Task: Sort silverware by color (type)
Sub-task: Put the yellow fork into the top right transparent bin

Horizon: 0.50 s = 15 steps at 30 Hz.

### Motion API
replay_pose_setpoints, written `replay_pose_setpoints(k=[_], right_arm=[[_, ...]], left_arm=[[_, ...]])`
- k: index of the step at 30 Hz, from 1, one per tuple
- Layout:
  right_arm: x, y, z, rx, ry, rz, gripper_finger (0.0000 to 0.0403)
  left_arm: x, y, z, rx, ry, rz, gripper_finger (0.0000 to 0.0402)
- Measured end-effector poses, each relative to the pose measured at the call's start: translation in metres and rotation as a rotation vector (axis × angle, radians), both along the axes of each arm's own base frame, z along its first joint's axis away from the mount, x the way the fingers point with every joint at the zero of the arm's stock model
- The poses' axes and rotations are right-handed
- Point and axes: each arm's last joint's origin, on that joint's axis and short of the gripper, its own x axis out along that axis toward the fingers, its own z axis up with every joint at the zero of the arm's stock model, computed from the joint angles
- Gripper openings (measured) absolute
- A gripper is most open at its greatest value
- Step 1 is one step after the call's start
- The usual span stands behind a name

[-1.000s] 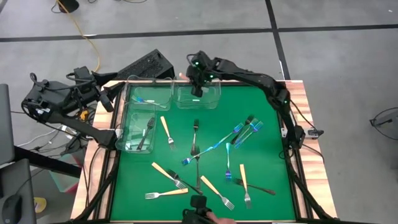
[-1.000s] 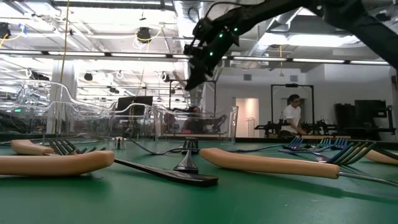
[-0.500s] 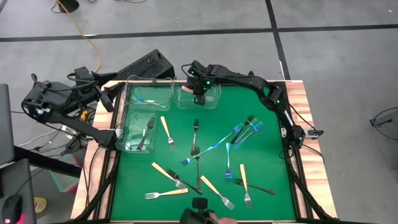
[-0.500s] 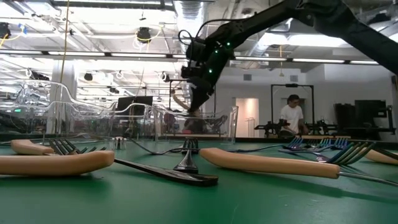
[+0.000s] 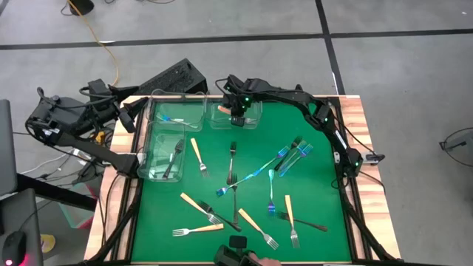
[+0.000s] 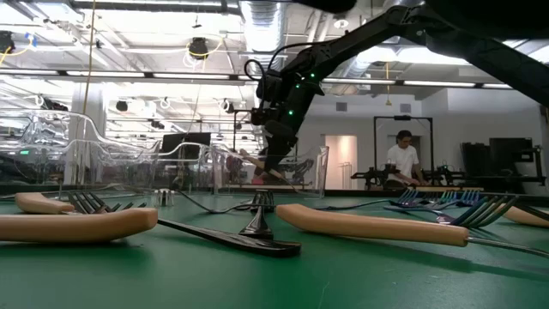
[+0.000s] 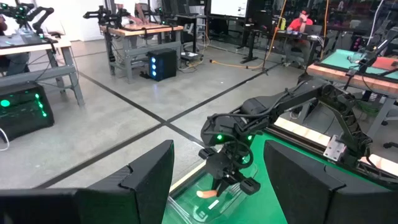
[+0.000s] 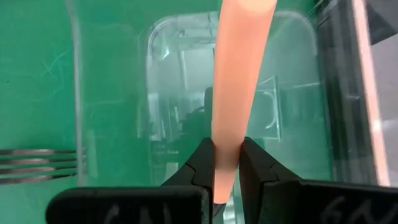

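Note:
The tan-handled fork hangs low inside the clear bin's sides, so my right gripper releases it next: it would lie in the bin.
My right gripper (image 5: 236, 112) reaches down into the clear bin (image 5: 251, 122) at the middle of the table's far edge and is shut on a tan-handled fork (image 8: 239, 74). The low view shows the gripper (image 6: 276, 170) down between the bin's walls. My left gripper (image 5: 131, 111) waits open past the table's far left corner. Tan forks (image 5: 198, 157), blue-iridescent forks (image 5: 251, 176) and dark forks (image 5: 235, 199) lie flat on the green mat. My right gripper pinches the fork's tan handle (image 8: 227, 163) between its two fingers (image 8: 202, 163), which come from above, pointing down, and lie across it. Most of the handle (image 7: 208, 193) sticks out sideways toward the table's left. Whether it rests on the bin's floor I cannot tell.
A clear bin (image 5: 177, 111) at the far left holds a blue fork (image 5: 171, 118). Another bin (image 5: 151, 155) on the left holds a dark fork (image 5: 174, 159). Wooden rails (image 5: 362, 125) edge the mat. Fork tines (image 8: 37, 165) show outside the bin wall.
My right gripper has gone down from above the far middle bin into it, still shut on the tan-handled fork. The fork has come down with it and now sits low inside the bin.

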Motion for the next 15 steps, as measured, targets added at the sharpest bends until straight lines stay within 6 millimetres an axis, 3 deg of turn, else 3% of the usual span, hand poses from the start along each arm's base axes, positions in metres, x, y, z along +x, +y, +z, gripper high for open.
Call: replay_pose_setpoints(k=[15], right_arm=[[0.0021, 0.0017, 0.0005, -0.012, -0.010, 0.018, 0.0111]], left_arm=[[0.0000, 0.0000, 0.0000, 0.000, -0.001, 0.001, 0.0234]])
